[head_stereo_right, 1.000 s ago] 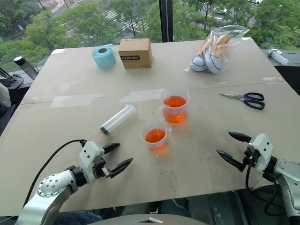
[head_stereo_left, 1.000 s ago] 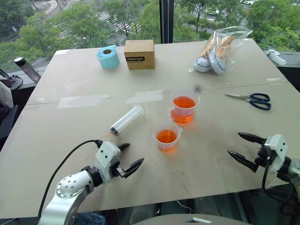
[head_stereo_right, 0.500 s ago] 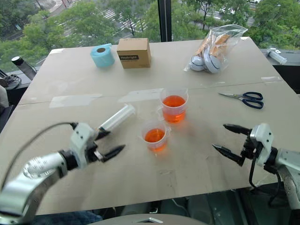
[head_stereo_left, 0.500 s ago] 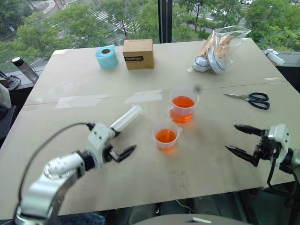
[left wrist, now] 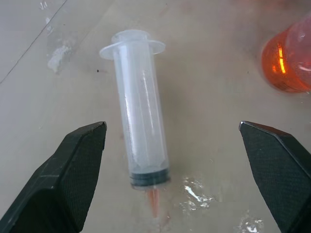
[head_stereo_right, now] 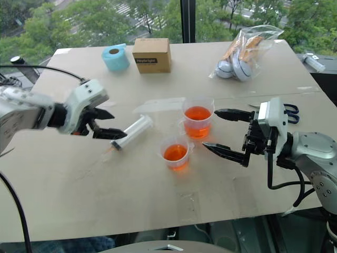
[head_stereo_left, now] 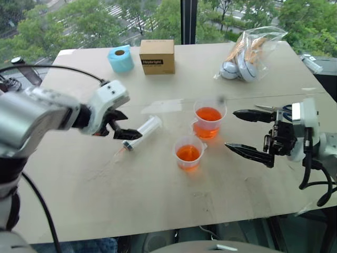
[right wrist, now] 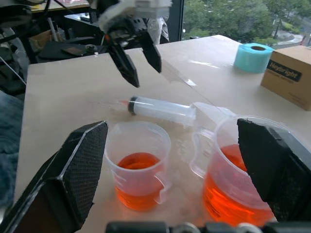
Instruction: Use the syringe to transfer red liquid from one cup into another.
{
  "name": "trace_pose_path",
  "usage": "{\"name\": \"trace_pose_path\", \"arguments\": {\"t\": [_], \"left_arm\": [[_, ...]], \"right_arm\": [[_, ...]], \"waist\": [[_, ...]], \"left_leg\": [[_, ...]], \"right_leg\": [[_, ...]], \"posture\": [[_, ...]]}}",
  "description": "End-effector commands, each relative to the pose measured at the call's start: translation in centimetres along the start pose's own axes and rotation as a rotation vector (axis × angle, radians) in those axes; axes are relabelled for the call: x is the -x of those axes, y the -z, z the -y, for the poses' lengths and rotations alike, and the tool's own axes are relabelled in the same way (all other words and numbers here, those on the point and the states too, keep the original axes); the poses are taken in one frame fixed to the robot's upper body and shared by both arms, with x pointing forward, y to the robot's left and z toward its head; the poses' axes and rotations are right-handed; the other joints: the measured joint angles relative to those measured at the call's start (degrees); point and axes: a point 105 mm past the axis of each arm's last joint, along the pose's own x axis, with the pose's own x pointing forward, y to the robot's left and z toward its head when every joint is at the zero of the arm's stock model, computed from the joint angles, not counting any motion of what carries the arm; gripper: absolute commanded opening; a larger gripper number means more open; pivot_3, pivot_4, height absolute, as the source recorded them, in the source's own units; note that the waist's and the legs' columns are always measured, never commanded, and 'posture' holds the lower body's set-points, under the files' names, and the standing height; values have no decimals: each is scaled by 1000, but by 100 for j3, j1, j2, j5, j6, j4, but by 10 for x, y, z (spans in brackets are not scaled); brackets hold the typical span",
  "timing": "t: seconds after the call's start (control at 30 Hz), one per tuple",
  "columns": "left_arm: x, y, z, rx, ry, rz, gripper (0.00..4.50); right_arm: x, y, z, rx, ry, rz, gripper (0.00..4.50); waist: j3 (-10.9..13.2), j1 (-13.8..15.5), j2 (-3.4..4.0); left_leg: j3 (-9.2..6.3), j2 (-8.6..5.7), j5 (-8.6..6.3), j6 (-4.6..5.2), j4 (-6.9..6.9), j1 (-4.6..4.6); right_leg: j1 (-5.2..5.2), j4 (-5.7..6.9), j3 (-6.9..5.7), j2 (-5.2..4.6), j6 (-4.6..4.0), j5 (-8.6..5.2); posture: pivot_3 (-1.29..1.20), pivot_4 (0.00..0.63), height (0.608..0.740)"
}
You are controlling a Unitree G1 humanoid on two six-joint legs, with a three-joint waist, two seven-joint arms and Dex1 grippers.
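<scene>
To transfer liquid, my left gripper will next pick up the syringe by its clear body, since the syringe's nozzle end is wet with red liquid.
The syringe lies flat on the table left of the cups, its orange nozzle toward the front edge. My left gripper hovers open just above its nozzle end, and the barrel shows between the spread fingers, apart from both. The taller cup holds red liquid. The shorter single cup in front of it also holds some. My right gripper points left, open and empty, just right of both cups.
A blue tape roll, a cardboard box and a plastic bag of balls stand along the far side. Scissors lie behind my right hand. A seam runs across the table.
Both arms have risen. My left gripper moved forward over the syringe's nozzle end. My right gripper swung left toward the cups. Both stayed open.
</scene>
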Motion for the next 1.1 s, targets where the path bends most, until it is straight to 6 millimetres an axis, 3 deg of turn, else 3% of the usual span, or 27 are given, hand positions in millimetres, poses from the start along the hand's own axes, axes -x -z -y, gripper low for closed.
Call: {"name": "trace_pose_path", "arguments": {"t": [0.03,0.37,0.93,1.07,1.1], "left_arm": [[-7,-14,-16,-65,-13,-44,4462],[-45,-23,-29,-134,56,-171,4462],[-73,-26,-33,-172,33,-267,4462],[-76,-27,-35,-150,32,-278,3352],[-76,-27,-33,-144,43,-281,2757]], "right_arm": [[-5,-8,-3,46,18,-50,4500],[-13,-20,-2,24,71,-75,4500],[-14,-16,-2,-6,77,-96,4500],[-16,-16,-1,-6,68,-93,4500],[-17,-15,-1,-6,67,-94,4500]], "waist": [[5,2,-7],[10,-13,-15],[10,-15,-16],[10,-13,-17],[10,-14,-17]], "left_leg": [[-1,0,0,0,5,-3],[-14,3,1,-1,45,-69],[-20,3,-3,7,63,-76],[-21,3,-4,8,66,-77],[-21,3,-4,8,66,-77]], "right_leg": [[0,4,-1,-1,3,-2],[-50,13,-9,1,7,-2],[-47,18,-8,-4,8,-1],[-47,19,-9,-4,8,-1],[-47,19,-9,-4,8,-1]], "posture": [[0,150,740],[0,150,740],[0,150,740],[0,150,740],[0,150,740]]}}
